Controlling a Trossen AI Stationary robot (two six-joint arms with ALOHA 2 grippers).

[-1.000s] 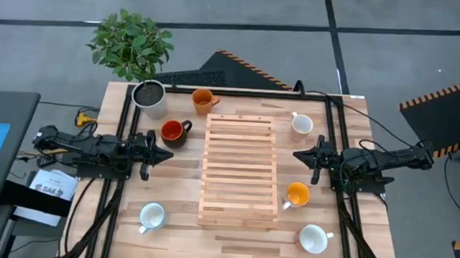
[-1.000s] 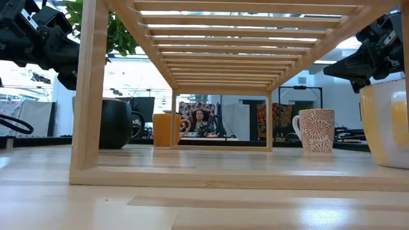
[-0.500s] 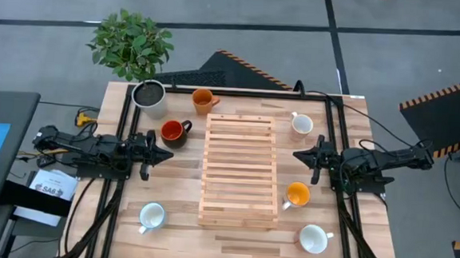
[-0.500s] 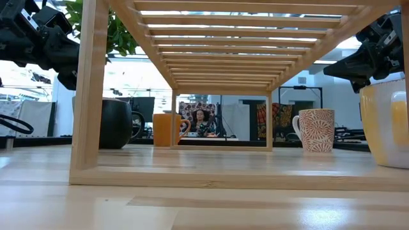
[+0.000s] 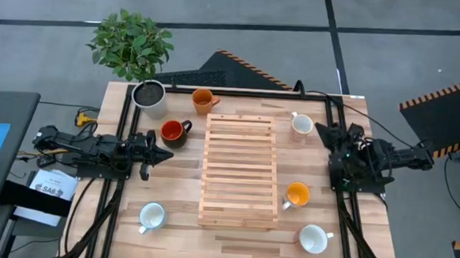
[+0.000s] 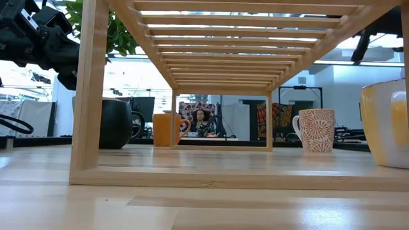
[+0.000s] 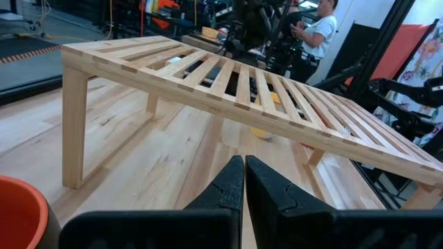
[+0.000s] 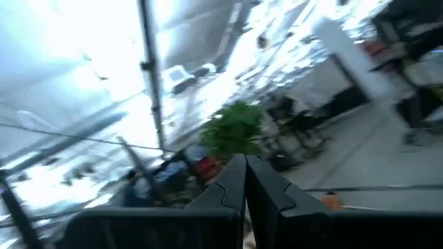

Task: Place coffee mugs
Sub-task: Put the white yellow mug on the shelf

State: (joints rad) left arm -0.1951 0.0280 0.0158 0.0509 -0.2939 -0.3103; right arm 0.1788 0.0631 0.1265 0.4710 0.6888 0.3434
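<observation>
My right gripper grabs the far white mug by its rim next, to set the mug on the slatted wooden rack.
Six mugs stand on their bases around a slatted wooden rack: an orange one and a red, dark-sided one at far left, a white one at far right, an orange one at right, and white ones near the front edge. My left gripper is shut and hovers just near of the red mug, whose rim shows in its wrist view. My right gripper is shut and raised, right of the far white mug.
A pale pot of dark soil stands at the far left corner, with a leafy plant beyond the table. Black frame rails run along both sides. In the low view the rack spans overhead.
My right arm has swung its gripper from beside the rack's right side toward the far edge and up, near the far white mug. It has tipped upward, so its wrist view faces the room. The fingers stay shut. The left arm and all mugs kept still.
</observation>
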